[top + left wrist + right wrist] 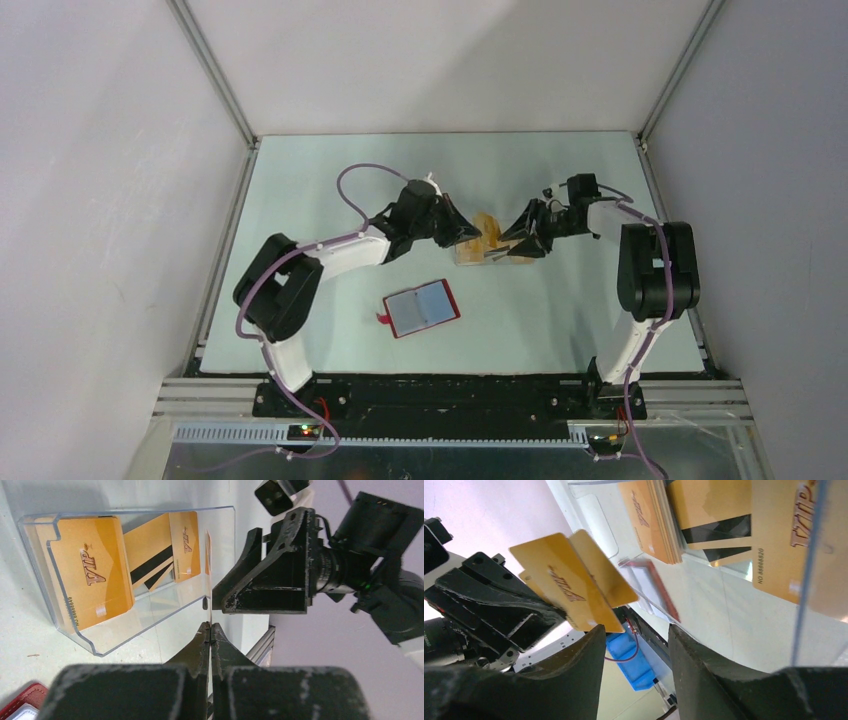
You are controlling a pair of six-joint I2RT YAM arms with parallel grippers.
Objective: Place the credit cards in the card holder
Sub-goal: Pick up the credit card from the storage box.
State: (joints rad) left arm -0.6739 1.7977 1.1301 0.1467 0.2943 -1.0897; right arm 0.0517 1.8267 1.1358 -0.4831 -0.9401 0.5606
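Note:
The held orange card should be grabbed by its exposed short end [603, 622] with my right gripper, so the opposite end stays free to enter the card holder.
The card holder [421, 308], a red wallet, lies open with its blue-grey inside up, near the table's middle front; its red corner shows in the left wrist view [20, 705]. Several orange credit cards [90, 570] stand in a clear plastic box [487, 240]. My left gripper [210, 626] is shut on an orange card [569, 585], held up over the box, edge-on in its own view [208, 555]; a second card seems to sit behind it. My right gripper [634, 630] is open and empty, facing the held card from close by.
The clear box [150, 625] lies between the two grippers [470, 238] [510, 245]. Metal frame rails run along the table's edges. A blue part [634, 662] shows below the table's front edge.

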